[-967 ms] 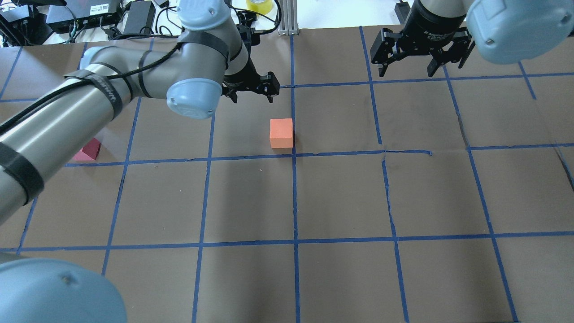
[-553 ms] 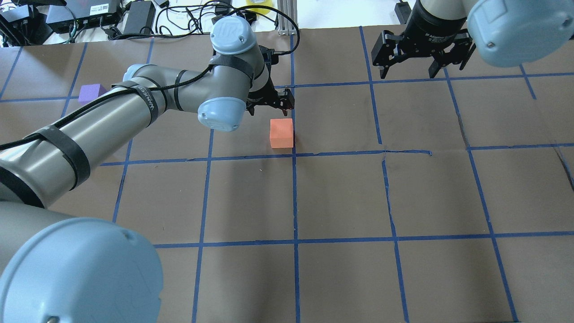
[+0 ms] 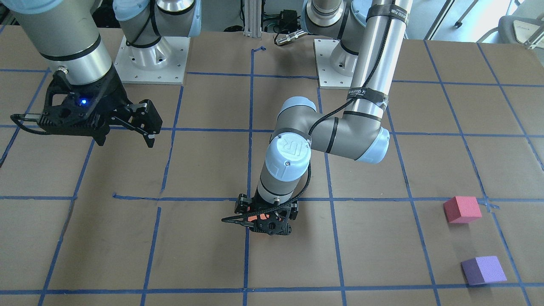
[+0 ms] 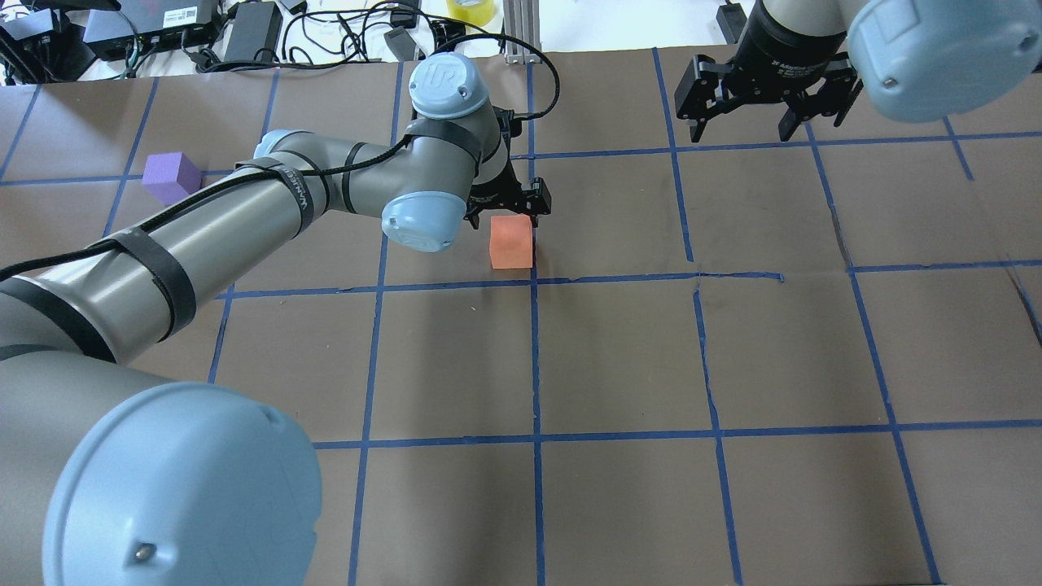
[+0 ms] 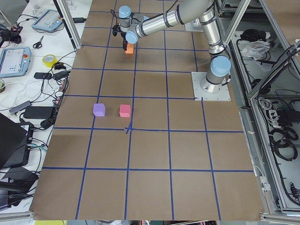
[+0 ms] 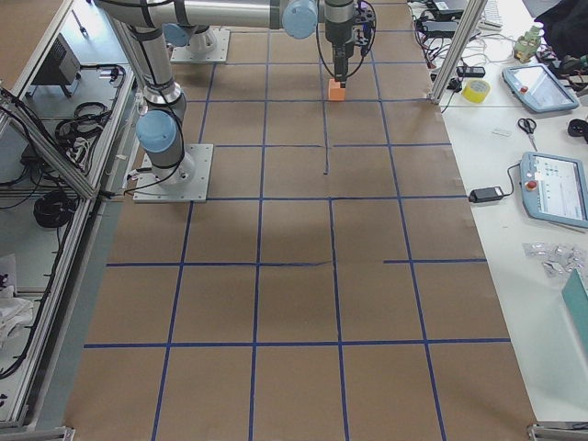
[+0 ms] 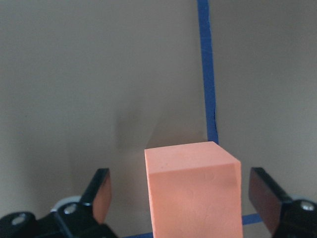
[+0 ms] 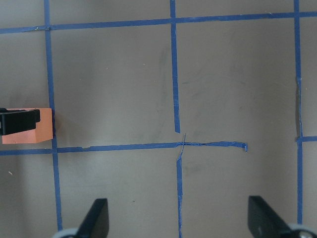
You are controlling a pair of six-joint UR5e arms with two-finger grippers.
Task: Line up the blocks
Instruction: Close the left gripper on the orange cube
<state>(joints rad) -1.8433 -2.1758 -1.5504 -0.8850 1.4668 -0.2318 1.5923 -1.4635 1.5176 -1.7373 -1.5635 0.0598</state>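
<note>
My left gripper takes hold of the orange block [image 4: 511, 244] by its opposite sides next, to line it up between the pink-red and purple blocks.
The orange block [image 4: 511, 244] sits near the table's middle by a blue tape crossing. My left gripper [image 4: 506, 216] is open and low over it. In the left wrist view the orange block [image 7: 193, 193] stands between the two fingers [image 7: 99, 191] with a gap on each side. The purple block [image 4: 171, 177] lies far left. The pink-red block [image 3: 461, 209] lies beside the purple block [image 3: 483, 270]; my left arm hides it in the overhead view. My right gripper [image 4: 745, 122] hovers open and empty at the far right.
Brown paper with a blue tape grid [image 4: 537, 358] covers the table. Cables and electronics [image 4: 163, 24] and a yellow tape roll [image 4: 470, 8] lie past the far edge. The arm bases [image 3: 151, 59] stand at the robot's side.
My left arm has swung right and down; its open gripper now straddles the orange block. The purple block has come into view and the pink-red one is now hidden. The right gripper stays put.
</note>
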